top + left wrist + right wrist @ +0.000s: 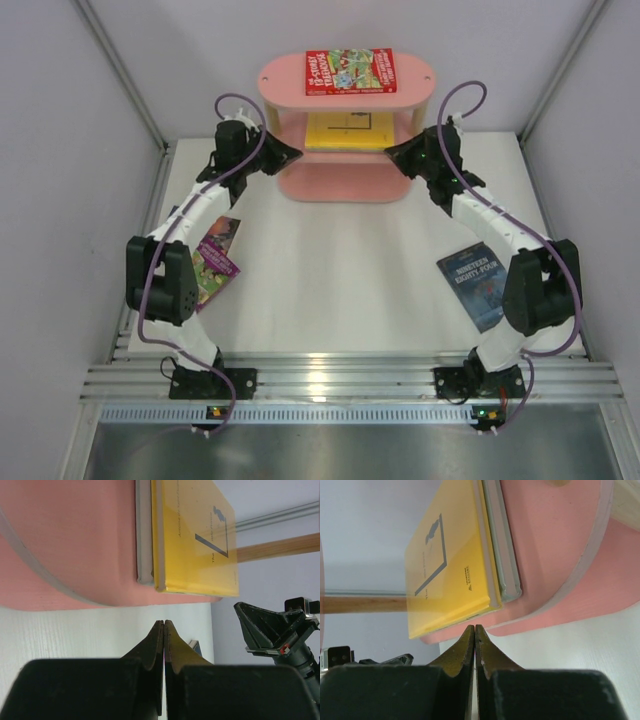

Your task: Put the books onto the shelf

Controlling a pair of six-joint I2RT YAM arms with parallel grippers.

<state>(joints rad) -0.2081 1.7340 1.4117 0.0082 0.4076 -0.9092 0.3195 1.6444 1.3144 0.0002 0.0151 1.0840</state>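
My right gripper would leave the yellow book (345, 130) on the middle board (345, 158) if I lifted it now, because its fingers are shut, empty and short of the book's edge.
The pink shelf (285, 75) stands at the back centre. A red illustrated book (350, 72) lies on its top board. On the middle board a yellow book (345, 130) rests on a pale grey-green book (144, 535). A purple book (218, 258) lies on the table by the left arm, and a dark navy book (478, 285) by the right arm. My left gripper (294, 154) is shut and empty, its tips just off the shelf's left end. My right gripper (392, 153) is shut and empty at the shelf's right end, its tips close to the yellow book (451, 555).
White walls close the table on the left, right and back. An aluminium rail (350, 380) carries both arm bases at the near edge. Wooden shelf posts (277, 547) stand to the left and right of the stacked books.
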